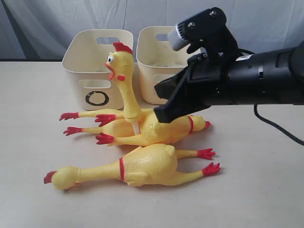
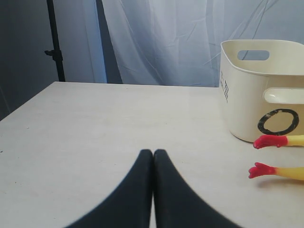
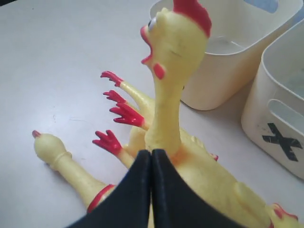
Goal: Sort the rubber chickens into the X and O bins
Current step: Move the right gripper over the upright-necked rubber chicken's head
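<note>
The rubber chicken is upright and needs to be sorted into the X bin. My right gripper will grab the upright rubber chicken by its neck next.
Three yellow rubber chickens lie in front of the bins. A separate toy, a neck and red-combed head, stands upright over a chicken whose head points right. Another chicken lies nearest the front, head to the left. My right gripper is shut with nothing between its fingers, its tips at the base of the upright neck. My left gripper is shut over bare table, outside the exterior view. The O bin stands back left, the X bin beside it.
The right arm crosses in front of the X bin and hides its mark in the exterior view. Two red feet reach toward the left gripper's side. A pale curtain hangs behind the table.
</note>
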`<state>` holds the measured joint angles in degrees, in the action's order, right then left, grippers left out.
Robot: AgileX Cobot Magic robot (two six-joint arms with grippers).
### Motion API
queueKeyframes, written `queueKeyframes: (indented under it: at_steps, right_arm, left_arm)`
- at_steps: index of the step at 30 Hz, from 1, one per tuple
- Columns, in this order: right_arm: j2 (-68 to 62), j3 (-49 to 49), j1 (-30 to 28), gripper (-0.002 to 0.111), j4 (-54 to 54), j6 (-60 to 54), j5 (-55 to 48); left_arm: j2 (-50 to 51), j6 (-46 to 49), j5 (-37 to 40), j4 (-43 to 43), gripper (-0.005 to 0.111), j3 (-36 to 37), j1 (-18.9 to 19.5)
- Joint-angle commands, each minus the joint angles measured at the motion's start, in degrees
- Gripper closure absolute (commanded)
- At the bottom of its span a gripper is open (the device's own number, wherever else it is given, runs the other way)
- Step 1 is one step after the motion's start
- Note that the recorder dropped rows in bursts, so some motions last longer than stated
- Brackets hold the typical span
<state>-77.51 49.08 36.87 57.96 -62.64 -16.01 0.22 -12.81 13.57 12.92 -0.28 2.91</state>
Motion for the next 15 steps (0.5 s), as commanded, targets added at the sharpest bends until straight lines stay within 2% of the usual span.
queueKeyframes:
  at_steps: [1,5,8,15]
  right_arm:
    - [-4.3,1.2,2.6,0.108,1.6,-0.7,5.0]
    - [-8.6,2.1,4.7,0.105,1.6,-0.7,8.2]
    - [-11.4,2.8,5.6,0.092,1.6,-0.7,11.7]
    - [-16.0,4.4,6.5,0.037,2.6,-0.3,15.6]
  left_arm:
    - [-0.2,-0.1,0.0,0.2,0.107,0.3,-0.4]
    - [-0.2,-0.1,0.0,0.2,0.107,0.3,-0.4]
    - [-0.2,-0.1,0.0,0.2,0.107,0.3,-0.4]
    - [-0.2,-0.1,0.0,0.2,0.107,0.3,-0.4]
